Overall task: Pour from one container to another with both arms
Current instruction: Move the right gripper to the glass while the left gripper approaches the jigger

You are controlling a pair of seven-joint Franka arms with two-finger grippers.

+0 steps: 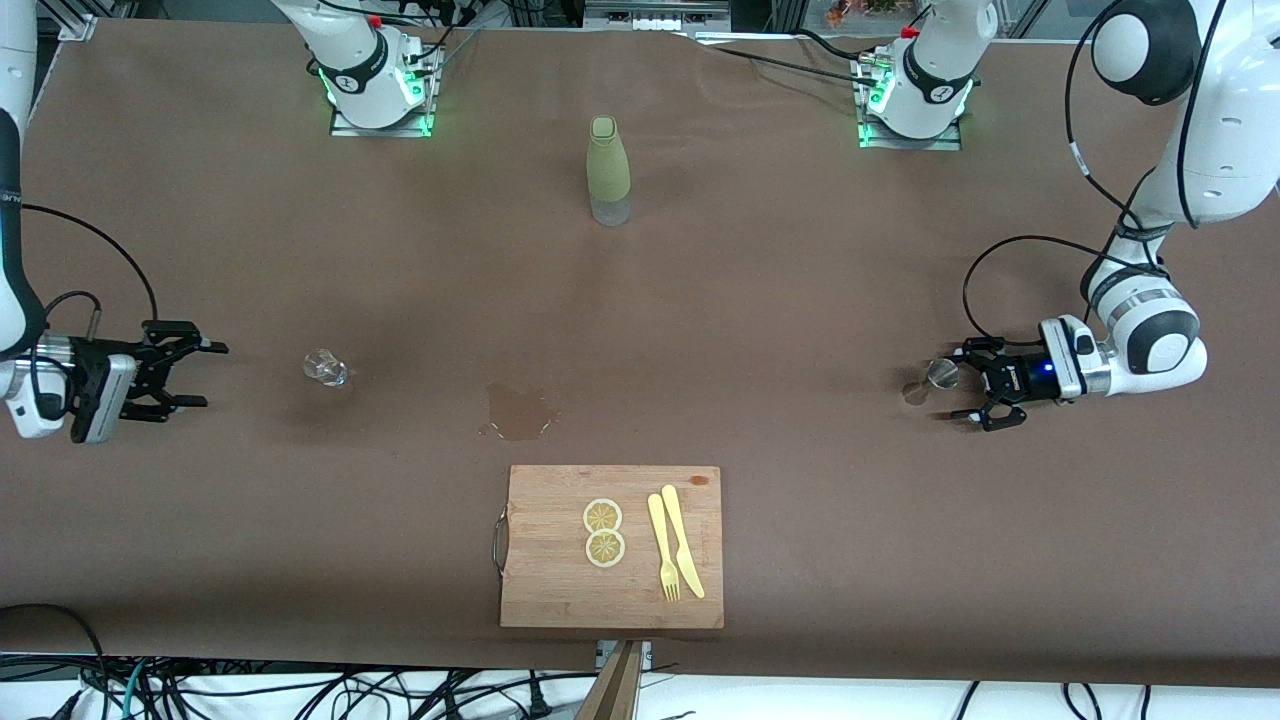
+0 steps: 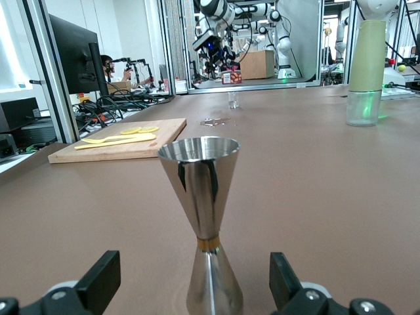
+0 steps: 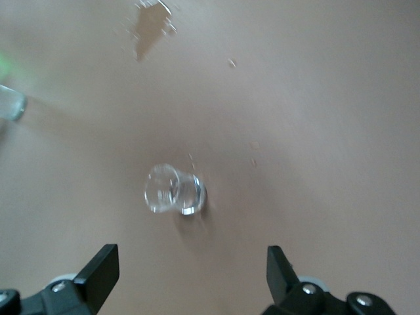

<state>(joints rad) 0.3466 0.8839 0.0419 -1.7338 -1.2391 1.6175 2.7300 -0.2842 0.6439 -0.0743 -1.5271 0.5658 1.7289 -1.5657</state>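
Note:
The steel jigger's wide upper cup [image 2: 199, 161] should stay free to receive the pour, so my left gripper should next grab the steel jigger by its narrow middle [image 2: 209, 245].
The steel jigger [image 1: 930, 378] stands upright on the brown table toward the left arm's end. My left gripper [image 1: 965, 385] is low at the table and open. In the left wrist view the jigger [image 2: 203, 216] stands between the fingers [image 2: 105, 272], with a gap on each side. The tiny clear glass cup [image 1: 325, 368] stands toward the right arm's end. My right gripper [image 1: 205, 375] is open with nothing between its fingers. In the right wrist view the cup [image 3: 172, 190] stands a short way ahead of the right gripper [image 3: 190, 259].
An olive-green sleeved bottle [image 1: 608, 170] stands mid-table, nearer the robots' bases. A wooden cutting board [image 1: 540, 580] with two lemon slices, a yellow fork and a yellow knife lies near the front edge. A wet stain [image 1: 518, 412] marks the cloth between the board and the bottle.

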